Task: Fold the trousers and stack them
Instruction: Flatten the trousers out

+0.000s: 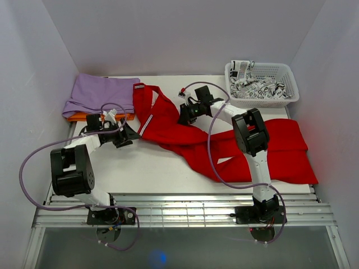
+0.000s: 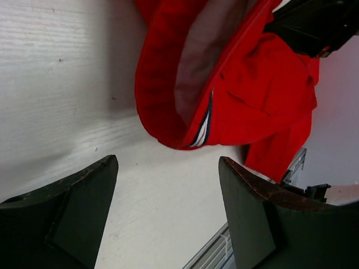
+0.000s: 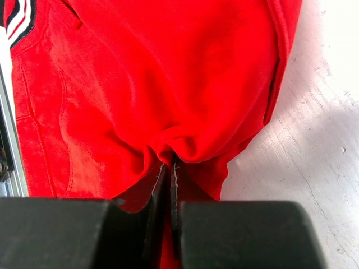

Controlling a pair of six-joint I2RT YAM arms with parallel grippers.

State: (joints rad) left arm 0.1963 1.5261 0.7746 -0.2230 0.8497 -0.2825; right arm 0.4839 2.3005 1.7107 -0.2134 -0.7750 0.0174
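My left gripper needs to spread the waist for folding, so next it should grab the red trousers (image 1: 185, 137) by the waistband edge near the striped trim.
The bright red trousers (image 1: 185, 137) lie spread across the table, the waist end at the back middle and the legs running to the right front. My right gripper (image 1: 184, 115) is shut on a fold of the red fabric (image 3: 185, 143) near the waist. My left gripper (image 1: 130, 136) is open and empty, low over the bare table just left of the trousers' waistband edge (image 2: 196, 134), which has a striped trim. In the left wrist view its gripper (image 2: 168, 168) has both jaws wide apart with the table between them.
A lilac-purple folded cloth (image 1: 101, 95) lies on an orange one (image 1: 84, 116) at the back left. A white basket (image 1: 262, 84) holding black-and-white patterned cloth stands at the back right. White walls close in on three sides.
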